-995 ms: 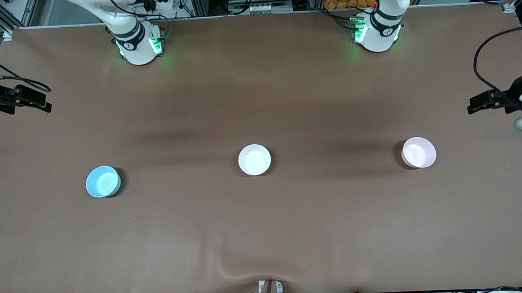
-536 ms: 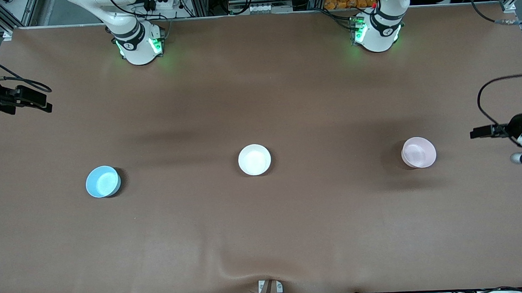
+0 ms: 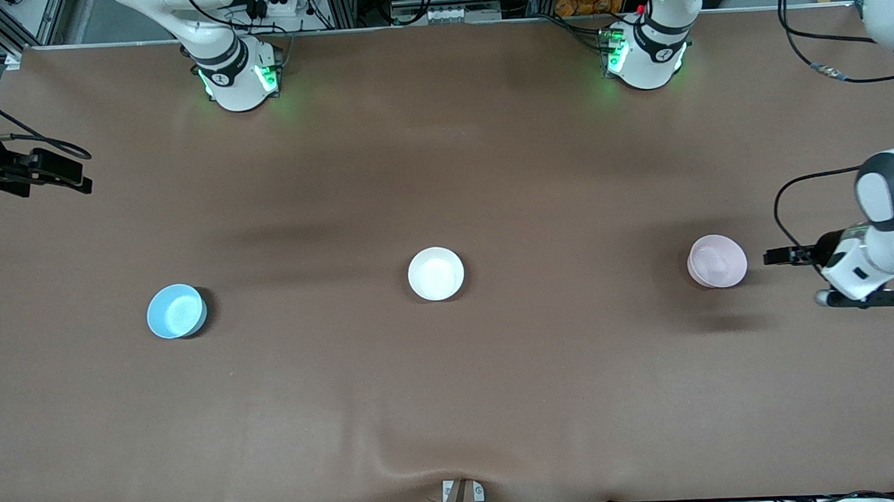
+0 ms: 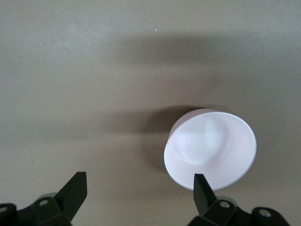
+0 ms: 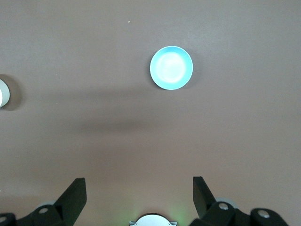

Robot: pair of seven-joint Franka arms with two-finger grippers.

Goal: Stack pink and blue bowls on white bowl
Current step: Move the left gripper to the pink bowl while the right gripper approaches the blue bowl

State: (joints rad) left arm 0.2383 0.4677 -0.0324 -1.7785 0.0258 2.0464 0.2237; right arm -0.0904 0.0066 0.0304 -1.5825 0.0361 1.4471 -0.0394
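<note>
I will next take hold of the pink bowl by its rim (image 3: 744, 258) with my left gripper, so that I can stack it on the white bowl (image 3: 436, 274).
The pale pink bowl (image 3: 717, 261) stands upright toward the left arm's end of the table. It also shows in the left wrist view (image 4: 210, 148). The white bowl (image 3: 436, 274) is in the middle. The light blue bowl (image 3: 176, 311) stands toward the right arm's end and also shows in the right wrist view (image 5: 171, 67). My left gripper (image 3: 772, 256) is open and empty over the table just beside the pink bowl, with its fingertips well above the bowl's rim. My right gripper (image 3: 82, 180) is open and empty, waiting high over the table's end; its wrist view shows it too (image 5: 139, 190).
The brown table mat (image 3: 453, 401) has a wrinkle at its near edge by a small bracket (image 3: 461, 495). The arm bases (image 3: 237, 79) (image 3: 646, 57) stand along the far edge. A sliver of the white bowl (image 5: 2, 92) shows in the right wrist view.
My left gripper has swung in from the table's end toward the pink bowl, ending close beside it. The right arm and the three bowls have not moved.
</note>
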